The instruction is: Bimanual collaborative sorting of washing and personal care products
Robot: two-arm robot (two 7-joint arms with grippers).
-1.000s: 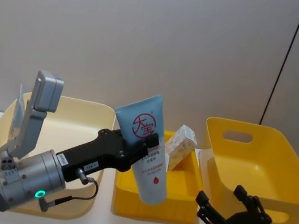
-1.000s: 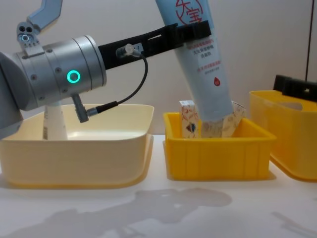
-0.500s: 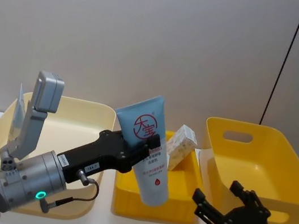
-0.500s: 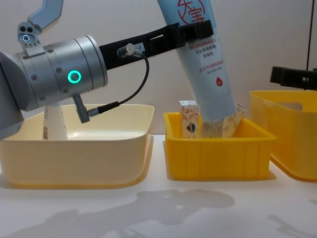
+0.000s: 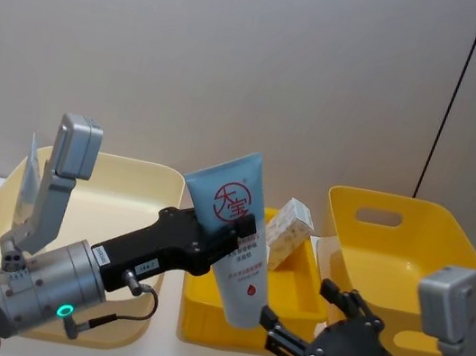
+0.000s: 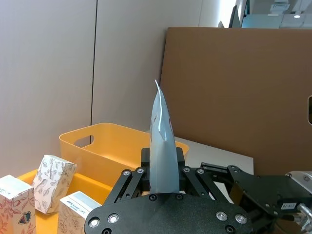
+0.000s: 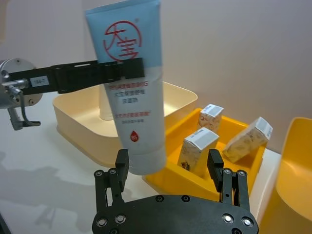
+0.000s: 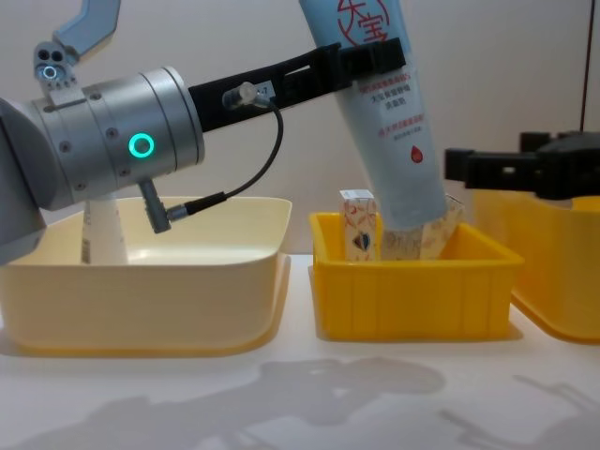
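I will next grab the squeeze tube [image 5: 235,207] by its loose lower end [image 5: 243,307] with my right gripper, because my left gripper's fingers already cover the tube's middle.
A tall pale blue squeeze tube [image 5: 235,207] with a red round logo hangs tilted, cap end down, over the small orange bin [image 5: 204,328]. My left gripper [image 5: 235,231] is shut on the tube's [image 8: 392,122] middle, and the tube's edge [image 6: 161,146] stands between its jaws. My right gripper [image 5: 303,321] is open, level with the tube's [image 7: 127,83] lower end and just to the right of it, fingers spread [image 7: 168,165]. Whitish printed cartons [image 7: 197,145] stand in the small bin [image 8: 412,300]. Another tube [image 8: 101,230] stands in the pale bin.
The pale yellow bin [image 5: 129,171] sits on the left and a large yellow bin [image 5: 397,209] with a handle slot on the right, with the small bin between them. A plain wall rises behind the table.
My right gripper has moved left toward the tube's lower end. The left gripper and the tube have stayed almost still.
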